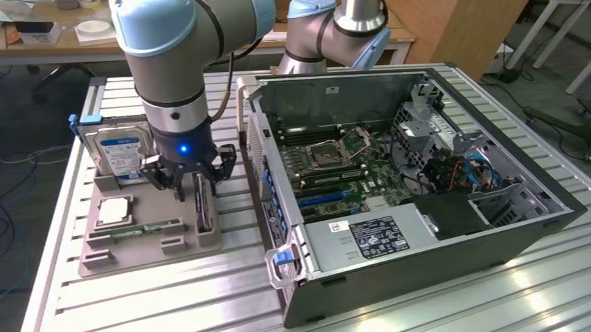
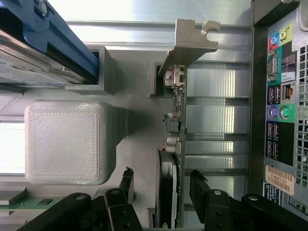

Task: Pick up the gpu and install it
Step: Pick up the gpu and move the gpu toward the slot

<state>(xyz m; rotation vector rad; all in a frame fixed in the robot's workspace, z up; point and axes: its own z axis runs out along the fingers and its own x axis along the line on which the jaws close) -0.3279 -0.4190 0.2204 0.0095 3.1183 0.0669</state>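
Observation:
My fingers reach down on both sides of the GPU above the grey tray (image 2: 139,159) and should close now to catch it.
The gpu (image 1: 202,207) is a thin dark card standing on its edge in a slot of the grey holder tray (image 1: 152,252). The wrist view looks down on the gpu (image 2: 176,120) edge-on, with its silver end bracket (image 2: 190,41) at the far end. My gripper (image 1: 189,181) hangs right over the card's end nearest the arm. It is open, the gripper (image 2: 162,177) straddling the card with one dark finger (image 2: 126,180) on each side and a gap between each finger and the card. The open computer case (image 1: 517,228) with its motherboard (image 1: 337,166) lies just beside the tray.
On the tray, a silver hard drive with a blue label (image 1: 120,152) stands upright behind the gripper. A CPU (image 1: 115,209) and a green RAM stick (image 1: 138,227) lie beside the card. The case's rear port panel (image 2: 279,120) is close to the card. A second arm (image 1: 333,34) stands behind the case.

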